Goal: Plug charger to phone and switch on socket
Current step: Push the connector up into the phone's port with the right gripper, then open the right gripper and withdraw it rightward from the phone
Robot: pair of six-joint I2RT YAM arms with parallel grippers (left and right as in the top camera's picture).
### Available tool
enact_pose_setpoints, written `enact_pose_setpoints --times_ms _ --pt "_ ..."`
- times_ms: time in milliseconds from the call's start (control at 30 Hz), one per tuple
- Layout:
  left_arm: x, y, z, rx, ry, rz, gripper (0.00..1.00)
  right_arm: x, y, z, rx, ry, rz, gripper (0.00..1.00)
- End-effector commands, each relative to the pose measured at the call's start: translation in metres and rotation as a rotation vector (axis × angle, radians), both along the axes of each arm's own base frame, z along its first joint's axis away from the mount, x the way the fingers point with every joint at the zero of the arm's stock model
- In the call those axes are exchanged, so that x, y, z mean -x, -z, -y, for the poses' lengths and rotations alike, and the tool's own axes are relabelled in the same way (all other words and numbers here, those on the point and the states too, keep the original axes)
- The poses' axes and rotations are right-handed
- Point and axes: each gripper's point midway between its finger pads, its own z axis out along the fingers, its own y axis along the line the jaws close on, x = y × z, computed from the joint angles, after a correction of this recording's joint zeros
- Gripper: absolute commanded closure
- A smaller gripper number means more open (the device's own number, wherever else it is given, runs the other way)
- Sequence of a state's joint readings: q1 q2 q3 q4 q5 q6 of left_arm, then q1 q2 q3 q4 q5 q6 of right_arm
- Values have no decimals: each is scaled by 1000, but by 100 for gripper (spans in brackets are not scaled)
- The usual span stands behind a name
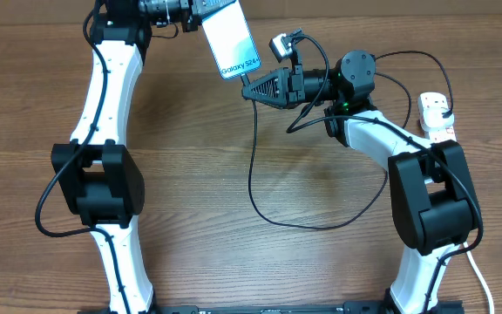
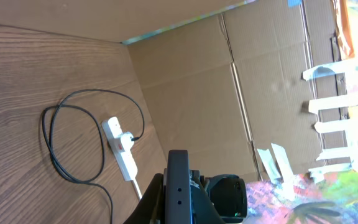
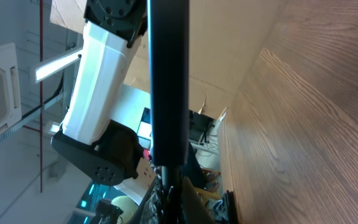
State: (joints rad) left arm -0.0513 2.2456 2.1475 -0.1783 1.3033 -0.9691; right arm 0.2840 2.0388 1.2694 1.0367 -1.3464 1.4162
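Note:
The connector's black collar sits flush against the phone's lower end and the connector would stay seated, so it is time for my right gripper to open now.
My left gripper (image 1: 200, 17) is shut on the phone (image 1: 231, 40) and holds it in the air at the top centre, its cyan screen facing up. The left wrist view shows the phone edge-on (image 2: 179, 183) between the fingers (image 2: 179, 214). My right gripper (image 1: 253, 88) is shut on the connector end of the charger (image 1: 254, 166), with its tip right at the phone's lower end. In the right wrist view the connector (image 3: 166, 180) meets the phone's dark edge (image 3: 168, 74) just above the fingers (image 3: 169, 202). The cable loops across the table to a plug in the socket (image 1: 434, 113).
The white socket strip (image 2: 122, 152) lies at the table's right edge, and its white cord runs toward the front. Cardboard walls (image 2: 229, 81) stand behind the table. The black cable loop (image 2: 51, 146) lies on the wood between the arms.

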Motion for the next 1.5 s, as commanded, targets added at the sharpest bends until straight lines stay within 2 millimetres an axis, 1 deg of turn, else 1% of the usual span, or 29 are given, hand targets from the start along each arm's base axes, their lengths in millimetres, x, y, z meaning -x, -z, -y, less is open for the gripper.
enact_pose_setpoints --times_ms 0,267,300,333,367,400,433,767,900,1033,1200,1333,1467 --pt "32 -13 27 37 179 18 96 -23 -9 4 -38 120 1 96" --pt "31 -12 27 36 175 18 96 -22 -9 4 -38 119 2 96" --pt "31 -12 26 36 172 19 96 -22 -9 4 -38 119 3 92" --pt "30 -12 24 35 166 20 96 -22 -8 4 -37 116 6 80" --pt "29 -12 23 34 163 23 96 -20 -8 4 -35 109 11 61" --pt "28 -12 21 33 159 28 96 -19 -8 4 -32 101 18 33" --pt "28 -12 19 33 157 36 96 -16 -7 4 -28 86 37 0" --pt "21 -12 -4 31 126 62 96 6 1 5 1 -39 149 0" --pt "27 -14 -10 39 165 108 96 18 5 8 13 -109 197 0" --pt "29 -6 -17 37 163 99 96 32 11 11 24 -191 246 0" --pt "24 12 -24 2 100 36 96 30 12 13 24 -185 252 0" --pt "21 27 -26 -44 55 10 96 24 14 21 29 -164 232 0" --pt "18 43 -29 -101 4 -34 96 -2 24 30 49 -49 62 0"
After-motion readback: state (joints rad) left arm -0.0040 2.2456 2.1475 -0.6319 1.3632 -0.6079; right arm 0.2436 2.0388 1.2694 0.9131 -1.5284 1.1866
